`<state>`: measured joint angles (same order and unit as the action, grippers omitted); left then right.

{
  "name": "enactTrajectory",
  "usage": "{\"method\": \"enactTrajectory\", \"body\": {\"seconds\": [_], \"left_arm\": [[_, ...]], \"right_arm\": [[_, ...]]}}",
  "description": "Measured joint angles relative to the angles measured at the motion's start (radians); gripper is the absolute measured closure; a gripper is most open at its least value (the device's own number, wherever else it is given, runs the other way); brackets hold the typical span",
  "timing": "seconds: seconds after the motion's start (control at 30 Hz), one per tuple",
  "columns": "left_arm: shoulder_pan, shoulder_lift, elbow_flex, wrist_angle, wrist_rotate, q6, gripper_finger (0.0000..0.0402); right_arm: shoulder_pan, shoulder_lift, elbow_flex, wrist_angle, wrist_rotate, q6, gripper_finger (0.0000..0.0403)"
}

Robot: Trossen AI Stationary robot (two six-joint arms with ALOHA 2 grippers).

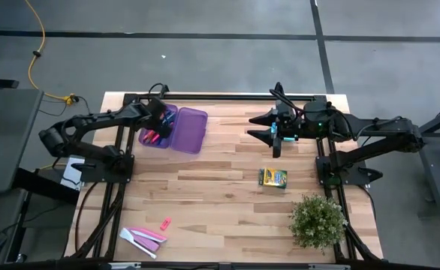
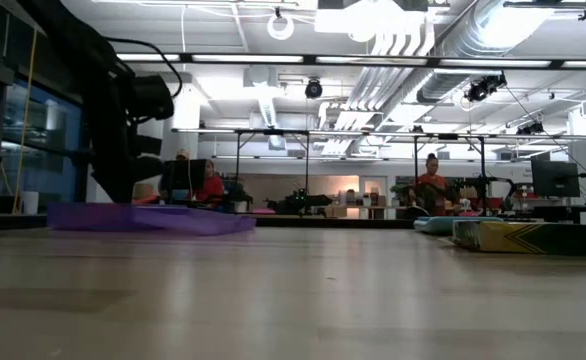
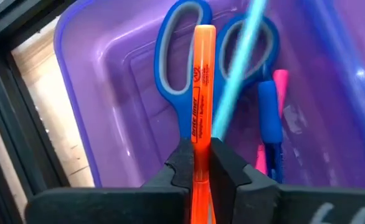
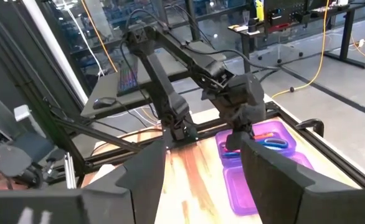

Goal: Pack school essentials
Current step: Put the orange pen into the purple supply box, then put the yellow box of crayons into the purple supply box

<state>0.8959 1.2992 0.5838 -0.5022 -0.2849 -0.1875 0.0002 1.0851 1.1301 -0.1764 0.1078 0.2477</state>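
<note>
The orange marker's far end (image 3: 204,38) is inside the purple box's rim (image 3: 66,81), over the scissors, so it is time for my left gripper to open and let go of the orange marker.
My left gripper (image 3: 199,155) (image 1: 158,120) is over the open purple box (image 3: 101,106) (image 1: 154,139) at the table's far left, shut on an orange marker (image 3: 202,87). Blue-handled scissors (image 3: 175,74), a blue pen (image 3: 270,118), a pink marker (image 3: 281,81) and a thin light-blue stick (image 3: 238,81) lie inside the box. My right gripper (image 1: 253,126) (image 4: 201,168) hangs open above the far middle of the table, touching nothing. The yellow-green crayon box (image 1: 272,178) (image 2: 528,236) lies flat on the table. A small pink piece (image 1: 165,223) and pink-and-white pieces (image 1: 143,238) lie near the near left corner. My left gripper pinches the orange marker's barrel (image 3: 200,140) between its two fingers. The marker runs along the fingers, and its far end (image 3: 205,34) sticks out past the fingertips over the scissors' handles. I cannot tell whether that end touches the things in the box.
The box's purple lid (image 1: 191,129) lies open beside the box, toward the table's middle. A small bushy green plant (image 1: 317,220) stands at the near right corner. Bare wood (image 1: 212,187) spreads across the table's middle. People sit at desks (image 2: 431,185) in the room beyond.
</note>
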Motion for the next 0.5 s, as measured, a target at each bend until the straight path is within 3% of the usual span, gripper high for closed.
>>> {"method": "enactTrajectory", "body": {"seconds": [0.17, 0.5], "left_arm": [[-0.008, 0.021, 0.000, 0.008, -0.021, -0.003, 0.0372], [-0.009, -0.027, 0.000, 0.005, 0.017, -0.002, 0.0288]], "right_arm": [[0.000, 0.000, 0.000, 0.000, 0.000, 0.006, 0.0201], [0.000, 0.000, 0.000, -0.008, 0.000, -0.008, 0.0201]]}}
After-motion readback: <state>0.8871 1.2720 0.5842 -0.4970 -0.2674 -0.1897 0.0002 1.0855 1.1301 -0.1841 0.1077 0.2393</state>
